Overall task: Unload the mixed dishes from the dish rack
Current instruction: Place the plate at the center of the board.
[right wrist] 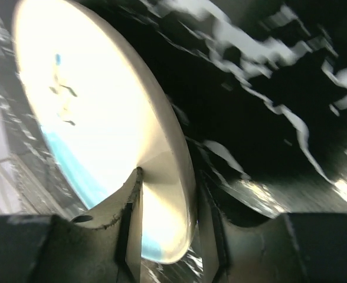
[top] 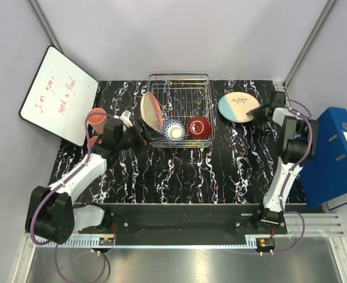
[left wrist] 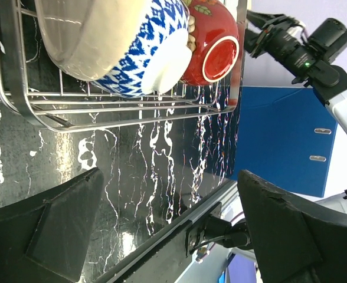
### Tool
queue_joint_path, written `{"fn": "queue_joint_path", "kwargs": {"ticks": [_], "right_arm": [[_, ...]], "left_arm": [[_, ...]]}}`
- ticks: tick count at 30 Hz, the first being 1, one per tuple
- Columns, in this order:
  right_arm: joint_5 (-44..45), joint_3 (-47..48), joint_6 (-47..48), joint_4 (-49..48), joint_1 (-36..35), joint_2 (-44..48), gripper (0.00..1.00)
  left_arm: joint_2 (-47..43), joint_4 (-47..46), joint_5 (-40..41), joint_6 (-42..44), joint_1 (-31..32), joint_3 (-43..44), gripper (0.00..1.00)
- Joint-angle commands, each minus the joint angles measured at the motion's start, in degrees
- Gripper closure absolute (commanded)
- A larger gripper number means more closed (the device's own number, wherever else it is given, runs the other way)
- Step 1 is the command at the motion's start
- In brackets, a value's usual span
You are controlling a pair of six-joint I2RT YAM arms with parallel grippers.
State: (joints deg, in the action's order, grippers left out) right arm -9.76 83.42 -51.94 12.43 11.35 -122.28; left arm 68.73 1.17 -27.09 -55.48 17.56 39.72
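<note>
The pink-edged plate needs my left gripper to reach it and grab the plate's near rim [top: 157, 127]. The plate's broad side and far rim are then free to leave the rack [top: 179, 88].
The silver wire dish rack [top: 179, 88] stands at the back middle. A pink-edged plate [top: 151, 111] leans in its left side. An upturned blue-white bowl [top: 173, 130] and a red bowl [top: 199, 127] sit along its front. My left gripper [top: 139, 134] is open and empty at the rack's front left corner. The left wrist view shows the blue-white bowl [left wrist: 144, 53] and the red bowl [left wrist: 218, 56] above the open gripper [left wrist: 169, 177]. My right gripper [top: 261, 113] is shut on the rim of the blue-edged plate [top: 239, 107], right of the rack; the plate [right wrist: 97, 118] fills the right wrist view.
Two salmon-pink cups [top: 97, 118] stand left of the rack, the nearer one [top: 92, 141] partly hidden by my left arm. A whiteboard [top: 58, 94] leans at the far left. A blue binder [top: 336, 156] lies at the right table edge.
</note>
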Motion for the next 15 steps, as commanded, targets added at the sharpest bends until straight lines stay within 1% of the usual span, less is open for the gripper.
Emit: {"fn": "queue_joint_path", "kwargs": {"ticks": [1,5,9,10,12,13,15], "right_arm": [[4.66,-4.4,6.15,16.49,-0.54,1.25,0.63],[5.01,-5.46,6.33,16.49,-0.54,2.04,0.63],[4.75,-5.55,6.77,17.89,-0.46,2.57,0.57],[4.75,-5.72,6.85,18.51,-0.46,2.83,0.5],[4.75,-6.68,6.86,18.86,-0.46,4.59,0.41],[5.01,-7.21,6.86,18.86,-0.46,5.29,0.3],[5.97,-8.35,7.03,18.86,-0.46,7.4,0.23]], "left_arm": [[-1.58,-1.35,-0.68,0.11,0.81,0.44,0.01],[-2.02,-1.43,-0.77,-0.06,1.33,0.18,0.02],[-2.98,-1.35,-0.68,0.11,1.51,0.09,0.02],[-2.99,-1.26,-0.59,0.63,1.51,0.18,0.02],[-3.25,0.67,-0.16,1.16,1.51,0.44,0.01],[-3.25,0.85,-0.24,1.34,1.51,0.35,0.01],[-3.34,0.85,-0.15,1.34,1.6,0.44,0.01]]}}
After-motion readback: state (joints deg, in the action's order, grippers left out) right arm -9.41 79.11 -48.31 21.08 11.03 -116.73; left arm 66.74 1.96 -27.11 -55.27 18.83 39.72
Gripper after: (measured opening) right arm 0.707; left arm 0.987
